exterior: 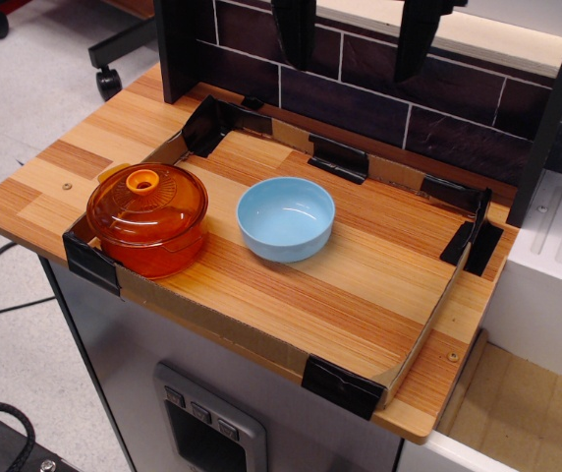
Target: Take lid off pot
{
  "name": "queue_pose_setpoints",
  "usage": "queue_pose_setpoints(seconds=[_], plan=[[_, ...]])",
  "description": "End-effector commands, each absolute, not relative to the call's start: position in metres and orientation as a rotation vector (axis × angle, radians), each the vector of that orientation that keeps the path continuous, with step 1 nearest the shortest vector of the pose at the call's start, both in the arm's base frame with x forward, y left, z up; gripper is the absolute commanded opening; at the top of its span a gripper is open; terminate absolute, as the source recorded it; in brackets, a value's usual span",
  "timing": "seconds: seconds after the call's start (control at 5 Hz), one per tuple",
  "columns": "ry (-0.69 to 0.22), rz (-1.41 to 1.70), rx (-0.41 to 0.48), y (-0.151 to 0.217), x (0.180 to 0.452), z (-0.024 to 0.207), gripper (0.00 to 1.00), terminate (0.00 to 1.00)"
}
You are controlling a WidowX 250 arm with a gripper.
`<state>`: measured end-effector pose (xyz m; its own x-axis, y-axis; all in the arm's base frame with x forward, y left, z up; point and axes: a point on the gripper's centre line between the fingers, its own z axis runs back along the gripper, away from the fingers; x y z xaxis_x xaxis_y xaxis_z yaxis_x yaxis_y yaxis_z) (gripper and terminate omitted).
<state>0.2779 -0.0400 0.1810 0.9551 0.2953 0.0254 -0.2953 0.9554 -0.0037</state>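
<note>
The gripper grabs the lid by its yellow-orange knob (142,180) next, to take it off the orange pot (158,246).
The orange pot (158,246) stands at the front left corner of the walled wooden work area. The orange lid (147,201) sits closed on it, with its yellow-orange ring knob (142,180) at the centre. A yellow-orange side handle shows at the pot's back left. My gripper (352,71) hangs at the top of the view, over the back of the table, far up and to the right of the pot. Its two dark fingers (296,34) are spread wide apart and hold nothing.
A light blue bowl (286,218) stands empty just right of the pot. A low cardboard wall (261,339) with black tape corners rims the work area. A dark tiled backsplash (360,103) and black posts stand behind. A white appliance (556,265) is at the right.
</note>
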Motion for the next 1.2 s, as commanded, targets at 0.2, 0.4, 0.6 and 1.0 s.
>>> queue_pose_setpoints(seconds=[0.2, 0.4, 0.6, 1.0], plan=[[-0.008, 0.289, -0.037, -0.016, 0.273, 0.182, 1.0, 0.0], [-0.022, 0.288, -0.048, 0.008, 0.267, 0.182, 1.0, 0.0], [0.014, 0.241, -0.048, 0.039, 0.262, 0.168, 1.0, 0.0], [-0.021, 0.217, -0.036, 0.074, 0.258, 0.147, 1.0, 0.0]])
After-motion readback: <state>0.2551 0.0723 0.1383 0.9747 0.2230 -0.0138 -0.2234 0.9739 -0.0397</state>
